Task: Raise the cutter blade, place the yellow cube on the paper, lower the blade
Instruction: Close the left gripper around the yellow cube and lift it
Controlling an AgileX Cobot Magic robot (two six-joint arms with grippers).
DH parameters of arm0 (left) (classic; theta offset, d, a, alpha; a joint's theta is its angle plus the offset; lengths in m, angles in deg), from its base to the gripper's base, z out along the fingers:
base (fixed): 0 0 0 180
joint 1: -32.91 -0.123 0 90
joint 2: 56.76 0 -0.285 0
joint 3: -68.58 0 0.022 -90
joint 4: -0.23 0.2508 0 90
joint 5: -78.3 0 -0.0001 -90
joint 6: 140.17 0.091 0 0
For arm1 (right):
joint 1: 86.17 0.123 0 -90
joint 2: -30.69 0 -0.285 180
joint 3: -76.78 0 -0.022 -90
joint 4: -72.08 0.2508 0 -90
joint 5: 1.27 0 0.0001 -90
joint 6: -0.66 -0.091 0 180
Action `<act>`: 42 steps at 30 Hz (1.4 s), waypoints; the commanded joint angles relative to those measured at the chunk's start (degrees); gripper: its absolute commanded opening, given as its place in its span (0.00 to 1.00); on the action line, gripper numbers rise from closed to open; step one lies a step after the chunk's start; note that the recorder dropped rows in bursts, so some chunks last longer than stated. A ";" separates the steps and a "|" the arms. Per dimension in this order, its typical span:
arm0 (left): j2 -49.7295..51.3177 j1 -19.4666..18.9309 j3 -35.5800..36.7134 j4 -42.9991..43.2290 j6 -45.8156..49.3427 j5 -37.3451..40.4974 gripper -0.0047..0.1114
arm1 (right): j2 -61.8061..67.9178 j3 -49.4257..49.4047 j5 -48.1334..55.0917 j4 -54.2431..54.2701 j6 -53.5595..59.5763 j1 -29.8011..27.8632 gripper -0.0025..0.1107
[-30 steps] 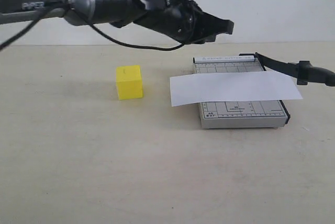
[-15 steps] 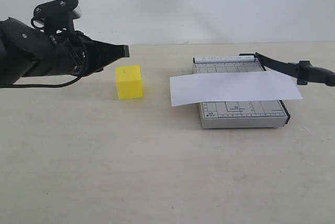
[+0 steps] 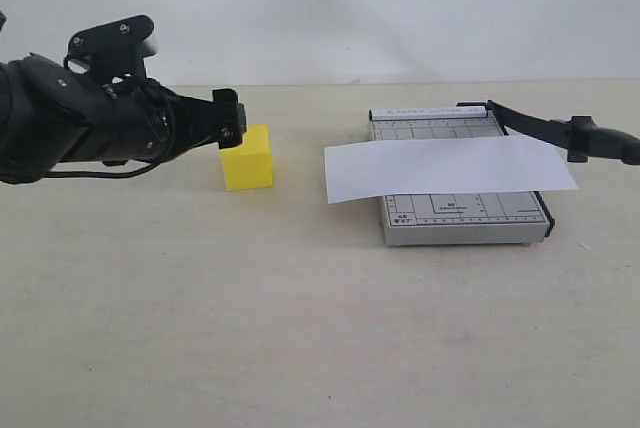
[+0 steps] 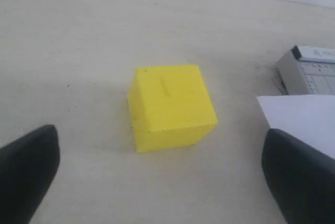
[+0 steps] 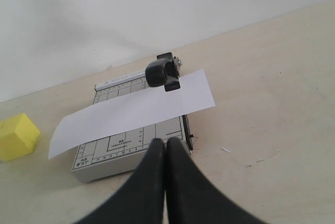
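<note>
The yellow cube should next be grabbed by its opposite sides with my left gripper, and then the cube can be set on the white paper.
The yellow cube sits on the table left of the grey cutter board. My left gripper is open and reaches in from the left, its fingers wide apart on either side of the cube without touching it. The white paper lies across the board. The cutter blade is lifted at an angle over the board's right edge, its handle above the paper. My right gripper is shut on nothing, hanging short of the board's near edge.
The beige table stretches in front of the board and the cube. A white wall closes the back. The left arm's black body fills the left side above the table.
My left arm swung away from above the cutter to the left side, then dropped and pushed its open gripper up to the cube. Cube, paper and blade have not moved.
</note>
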 commanded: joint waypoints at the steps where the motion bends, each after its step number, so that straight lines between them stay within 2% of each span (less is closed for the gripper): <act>1: 5.30 -0.13 -3.20 -1.55 -4.32 -2.17 0.99 | -0.10 -0.22 -0.60 0.15 0.10 0.07 0.02; 9: 11.31 -0.01 -12.51 -1.18 -3.62 -1.07 0.99 | -0.10 -0.22 -0.60 0.15 0.10 0.07 0.02; 18: 19.30 -0.01 -20.53 -1.05 6.36 -0.42 0.99 | -0.10 -0.22 -0.70 0.29 -0.06 0.07 0.02; 34: 24.20 -0.01 -22.06 -1.91 7.04 -3.01 0.98 | -0.10 -0.22 -1.18 0.38 -0.06 0.07 0.02; 36: 24.20 -0.01 -22.06 -1.91 7.04 -2.08 0.92 | -0.10 -0.22 -1.18 0.38 -0.06 0.07 0.02; 38: 23.93 -0.01 -22.06 -3.82 7.04 -1.74 0.77 | -0.10 -0.22 -1.18 0.62 -0.06 0.07 0.02; 40: 23.37 -0.01 -22.06 -6.00 7.79 -0.82 0.55 | -0.10 -0.22 -1.18 0.62 -0.06 0.07 0.02; 42: 22.47 -0.25 -22.06 -6.31 8.86 0.51 0.25 | -0.10 -0.22 -1.18 0.62 -0.06 0.07 0.02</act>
